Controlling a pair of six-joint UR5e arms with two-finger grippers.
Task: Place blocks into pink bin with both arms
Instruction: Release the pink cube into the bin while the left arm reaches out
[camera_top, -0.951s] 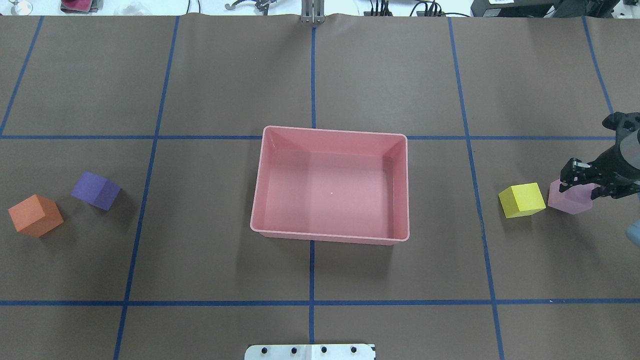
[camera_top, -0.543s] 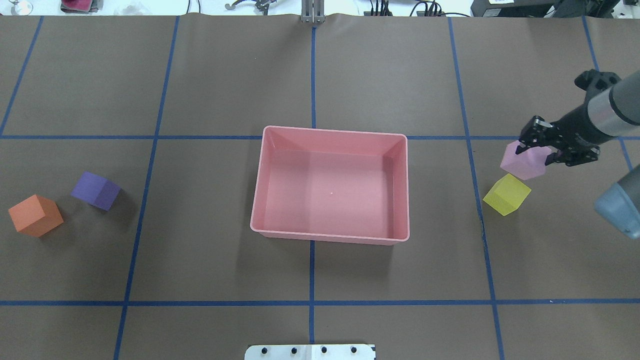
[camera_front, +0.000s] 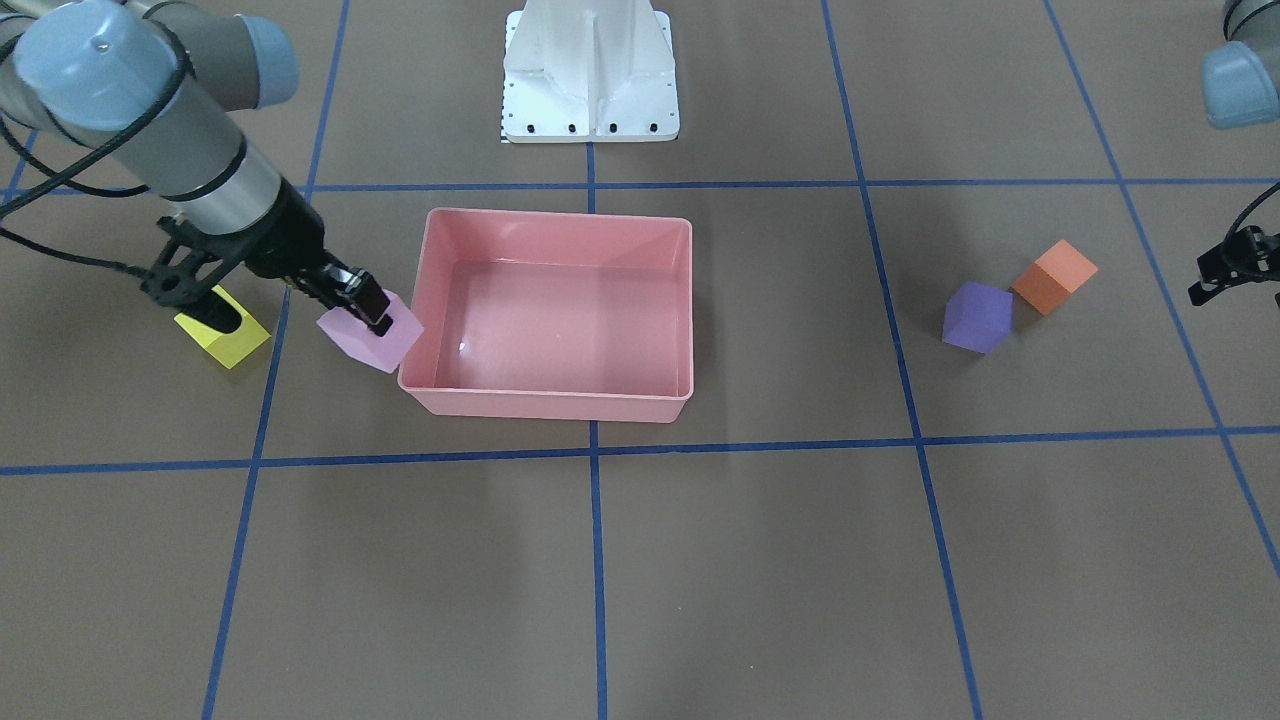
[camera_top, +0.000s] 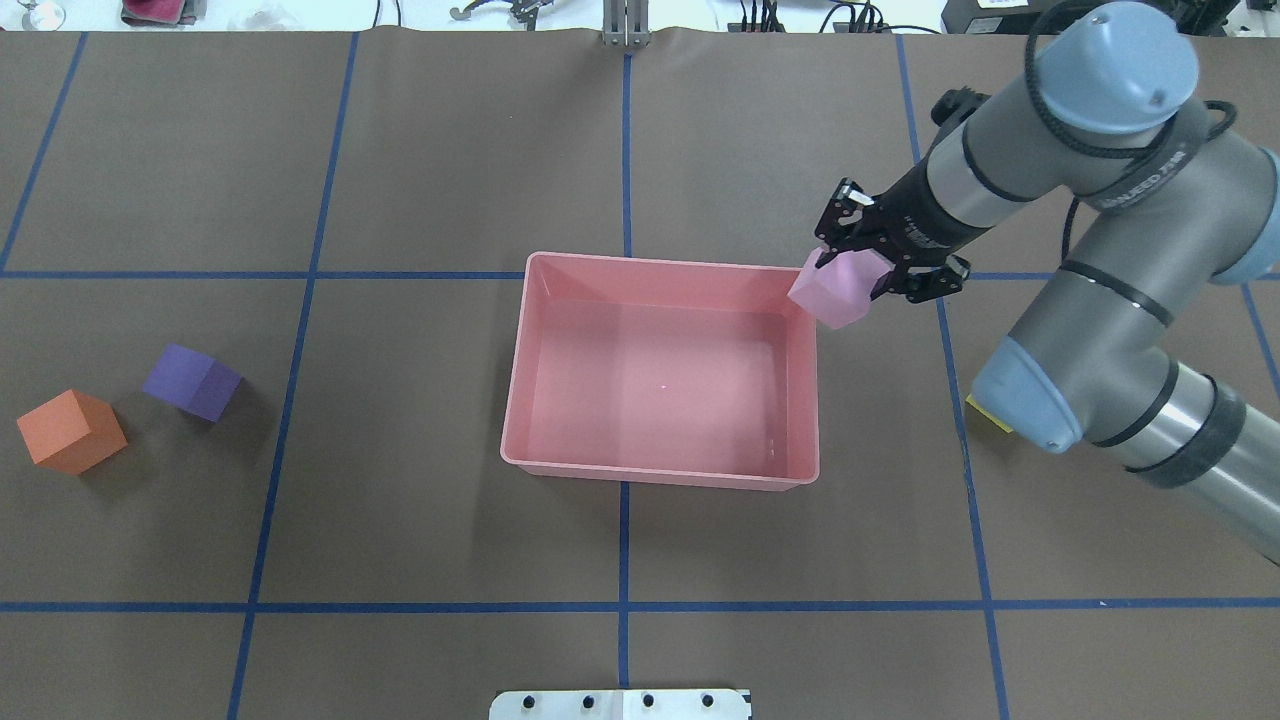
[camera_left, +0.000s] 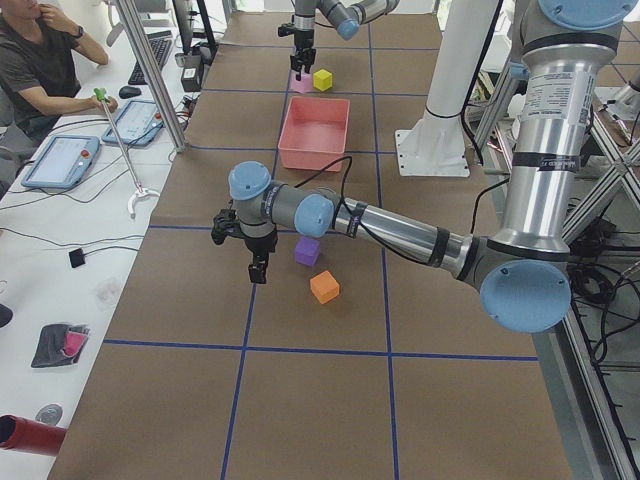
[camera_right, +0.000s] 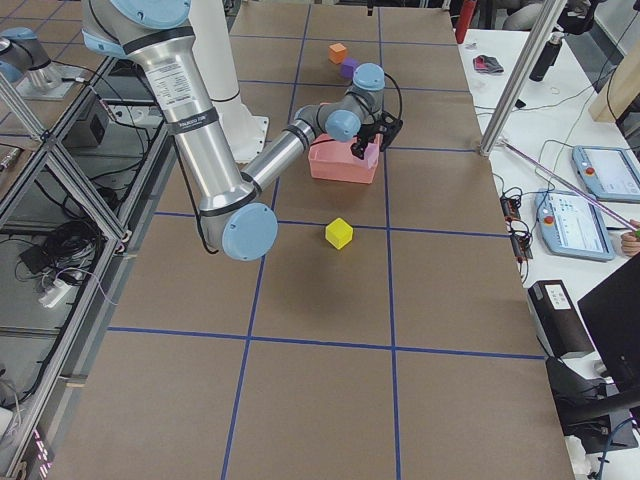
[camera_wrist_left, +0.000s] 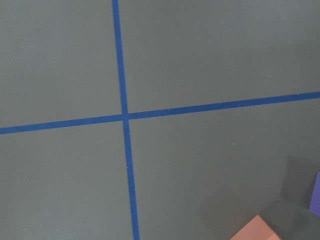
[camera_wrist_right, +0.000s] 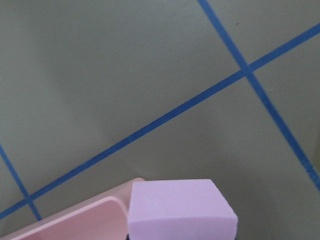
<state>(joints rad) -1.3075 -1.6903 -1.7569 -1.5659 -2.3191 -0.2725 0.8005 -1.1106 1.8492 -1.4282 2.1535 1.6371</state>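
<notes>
Most of the light pink cube is outside the pink bin's side rim, so the robot needs to move the cube about 8 cm across, over the bin, and about 4 cm down before the right gripper releases it.
My right gripper (camera_top: 850, 280) is shut on the light pink cube (camera_top: 832, 297) and holds it in the air over the far right corner of the pink bin (camera_top: 660, 263). The cube also fills the bottom of the right wrist view (camera_wrist_right: 180, 207). The bin holds no cubes. The yellow cube (camera_front: 225, 338) lies on the table right of the bin, mostly hidden under my right arm in the overhead view. The purple cube (camera_top: 192, 381) and orange cube (camera_top: 71, 431) lie far left. My left gripper (camera_left: 257, 272) hovers near them; I cannot tell whether it is open.
Brown paper with blue tape lines covers the table. The white pedestal base (camera_front: 590, 75) stands behind the bin. My right arm's elbow (camera_top: 1030, 395) hangs over the table right of the bin. A person (camera_left: 40, 60) sits at the side desk.
My right gripper lifted the light pink cube from beside the yellow cube and carried it left and forward to the bin's corner. The yellow cube was nudged and turned.
</notes>
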